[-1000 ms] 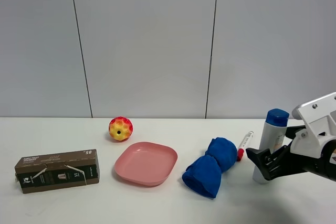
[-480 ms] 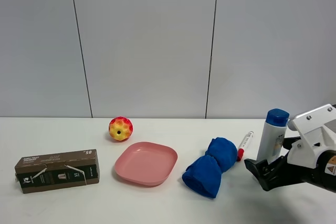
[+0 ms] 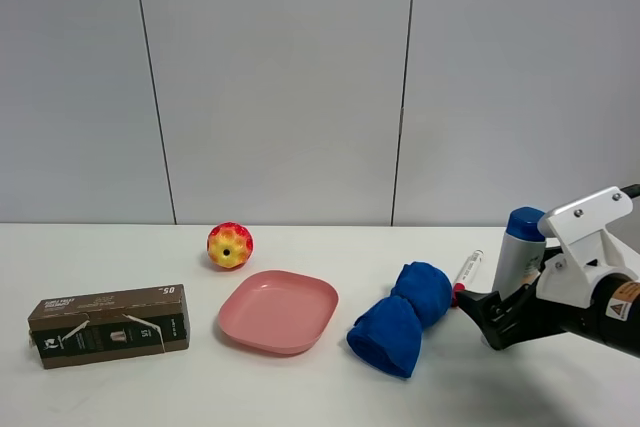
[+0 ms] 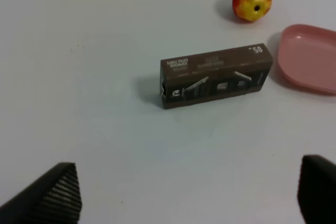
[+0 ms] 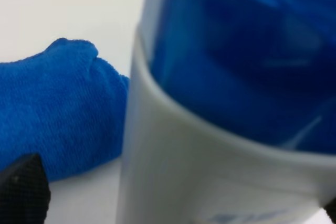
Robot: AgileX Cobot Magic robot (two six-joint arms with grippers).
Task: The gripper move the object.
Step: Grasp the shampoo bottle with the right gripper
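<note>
Next, my right gripper grabs the bottle by its white body (image 3: 516, 264), to move the bottle and keep its blue cap (image 3: 526, 224) free.
The object, a tall white bottle (image 3: 521, 252) with a blue cap, stands upright at the right of the table. My right gripper (image 3: 490, 313), black with a white bracket, reaches in from the right with its fingers on either side of the bottle's lower body. In the right wrist view the bottle (image 5: 220, 129) fills the frame. One fingertip (image 5: 21, 190) stands clear of its side, so the jaws are open around it. My left gripper (image 4: 184, 198) is open and empty above bare table. It does not show in the exterior view.
A blue cloth (image 3: 402, 317) lies just left of the bottle, with a red-capped white marker (image 3: 466, 275) behind it. A pink plate (image 3: 278, 310) sits mid-table, a red-yellow ball (image 3: 230, 245) behind it, and a brown box (image 3: 108, 325) at the left.
My right gripper has moved left and slightly down, further in around the bottle. The bottle has stayed about where it was. The left side is unchanged.
</note>
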